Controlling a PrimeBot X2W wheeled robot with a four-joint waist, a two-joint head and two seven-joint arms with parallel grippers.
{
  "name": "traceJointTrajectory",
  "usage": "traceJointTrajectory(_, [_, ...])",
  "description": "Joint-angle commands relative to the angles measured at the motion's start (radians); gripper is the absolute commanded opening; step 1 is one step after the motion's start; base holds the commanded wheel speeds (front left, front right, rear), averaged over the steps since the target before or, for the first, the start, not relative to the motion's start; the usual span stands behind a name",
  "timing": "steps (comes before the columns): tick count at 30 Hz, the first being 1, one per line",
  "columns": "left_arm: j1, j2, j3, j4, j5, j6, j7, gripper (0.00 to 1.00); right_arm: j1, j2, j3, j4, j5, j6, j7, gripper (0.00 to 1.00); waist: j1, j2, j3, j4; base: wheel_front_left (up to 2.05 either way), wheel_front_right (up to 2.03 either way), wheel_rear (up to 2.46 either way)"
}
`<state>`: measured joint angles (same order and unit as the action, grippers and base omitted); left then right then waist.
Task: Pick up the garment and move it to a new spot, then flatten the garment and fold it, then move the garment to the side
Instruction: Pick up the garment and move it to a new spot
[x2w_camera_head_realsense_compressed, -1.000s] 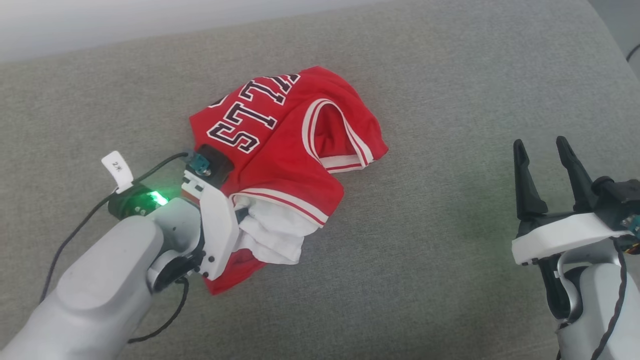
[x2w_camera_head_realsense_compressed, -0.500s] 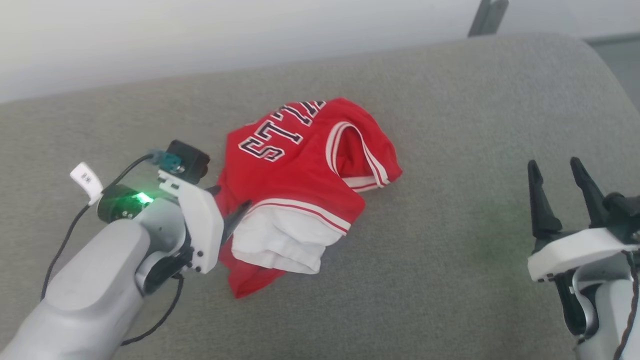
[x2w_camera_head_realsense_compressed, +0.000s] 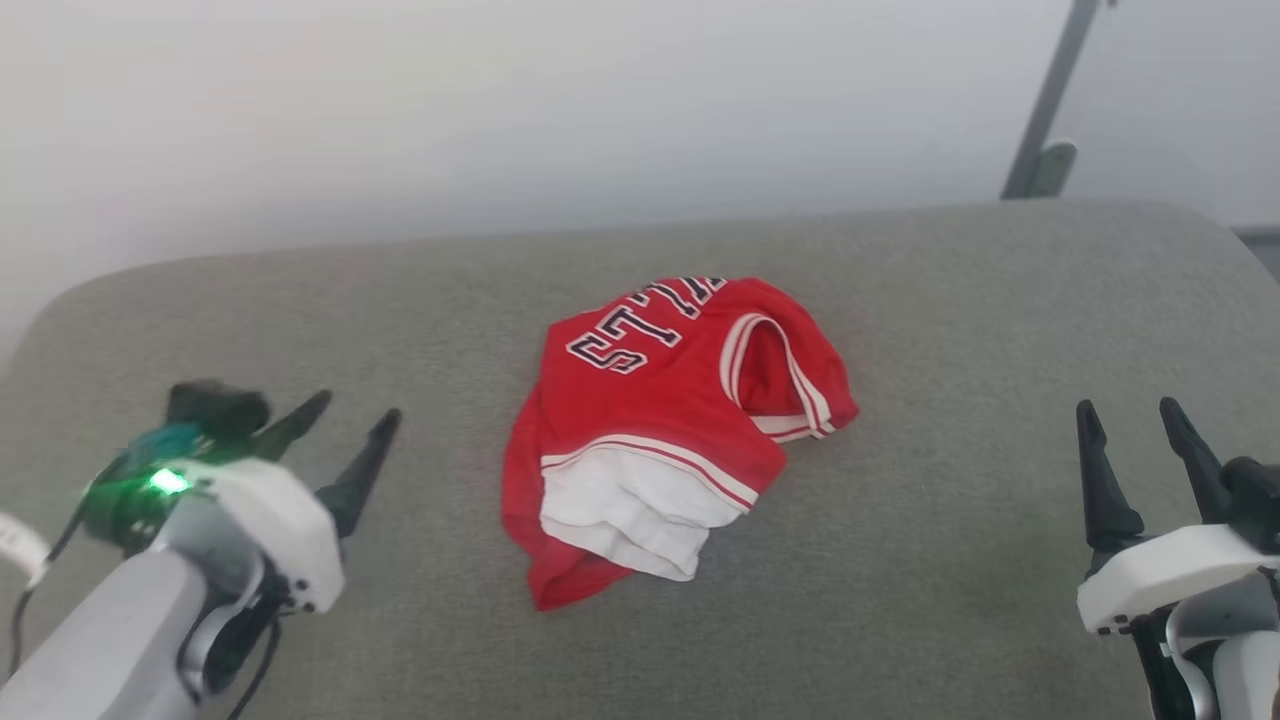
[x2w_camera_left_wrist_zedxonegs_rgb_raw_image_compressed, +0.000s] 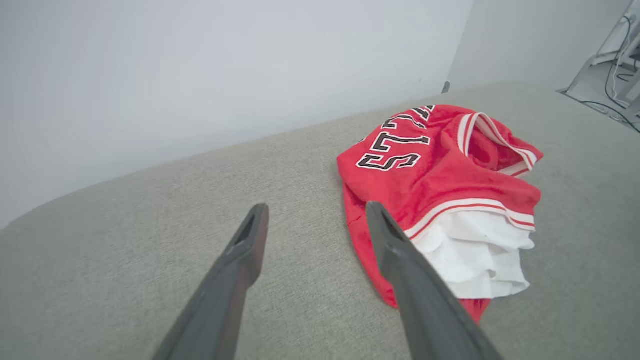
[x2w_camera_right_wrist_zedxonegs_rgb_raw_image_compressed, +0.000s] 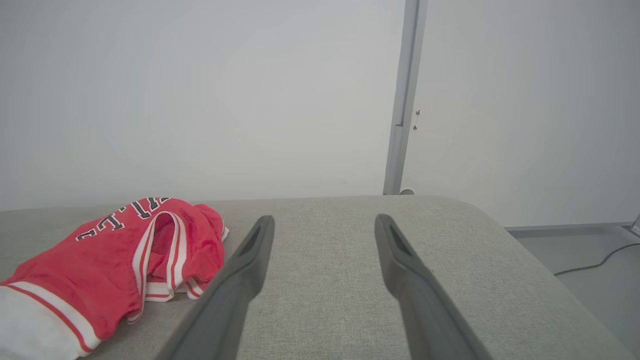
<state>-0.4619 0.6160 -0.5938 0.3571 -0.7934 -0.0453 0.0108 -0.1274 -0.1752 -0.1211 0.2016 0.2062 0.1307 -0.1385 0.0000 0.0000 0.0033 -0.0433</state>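
Note:
My left gripper grabs the garment by its ruffled white edge (x2w_camera_head_realsense_compressed: 648, 542) (x2w_camera_left_wrist_zedxonegs_rgb_raw_image_compressed: 493, 277) next, where loose folds stand up.
The garment (x2w_camera_head_realsense_compressed: 665, 420), a red jersey with striped trim and black lettering, lies crumpled in a heap in the middle of the grey cushioned surface (x2w_camera_head_realsense_compressed: 900, 560), its white inside showing at the near edge. My left gripper (x2w_camera_head_realsense_compressed: 355, 418) hangs open to the left of the heap, clear of the cloth and holding nothing. The left wrist view has the garment (x2w_camera_left_wrist_zedxonegs_rgb_raw_image_compressed: 440, 185) just right of my open left gripper (x2w_camera_left_wrist_zedxonegs_rgb_raw_image_compressed: 315, 210). At the lower right my right gripper (x2w_camera_head_realsense_compressed: 1128, 412) stands open and empty, well clear of the garment (x2w_camera_right_wrist_zedxonegs_rgb_raw_image_compressed: 115, 260), which lies left of the right gripper (x2w_camera_right_wrist_zedxonegs_rgb_raw_image_compressed: 324, 221).
A pale wall (x2w_camera_head_realsense_compressed: 500, 110) rises behind the surface's far edge. A grey upright post (x2w_camera_head_realsense_compressed: 1050, 110) stands at the back right. Floor with cables (x2w_camera_left_wrist_zedxonegs_rgb_raw_image_compressed: 607, 105) lies beyond the surface's right end. Bare grey cushion (x2w_camera_head_realsense_compressed: 300, 310) surrounds the heap.
My left gripper opened, let go of the garment and drew back to the left. The head camera tilted up, so the whole scene sits lower. The right gripper stayed open.

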Motion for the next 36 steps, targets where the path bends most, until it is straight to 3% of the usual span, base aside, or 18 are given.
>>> traceJointTrajectory(1, [0.034,0.012,0.024,-0.01,-0.003,0.018,-0.044,1.0,0.012,-0.002,-0.003,-0.005,0.009,0.0,0.002,1.0,0.0,0.0,-0.022,0.025,0.0,0.0,0.0])
traceJointTrajectory(7, [0.16,0.057,0.105,-0.056,-0.015,0.078,-0.205,1.0,0.033,-0.003,0.005,-0.012,0.014,0.0,0.01,1.0,0.0,0.0,-0.039,0.049,0.0,0.0,0.0])
traceJointTrajectory(19, [0.333,0.063,0.248,-0.106,-0.042,0.129,-0.275,1.0,0.041,-0.011,0.023,0.008,0.025,0.0,-0.003,1.0,0.0,0.0,-0.047,0.055,0.0,0.0,0.0])
traceJointTrajectory(26, [0.429,0.022,0.369,-0.158,-0.014,0.124,-0.276,1.0,0.046,-0.023,0.028,0.022,0.031,0.0,-0.012,1.0,0.0,0.0,-0.05,0.06,0.0,0.0,0.0])
traceJointTrajectory(36, [0.465,-0.015,0.416,-0.176,0.032,0.099,-0.277,1.0,0.046,-0.02,0.035,0.029,0.024,0.0,-0.016,1.0,0.0,0.0,-0.053,0.07,0.0,0.0,0.0])
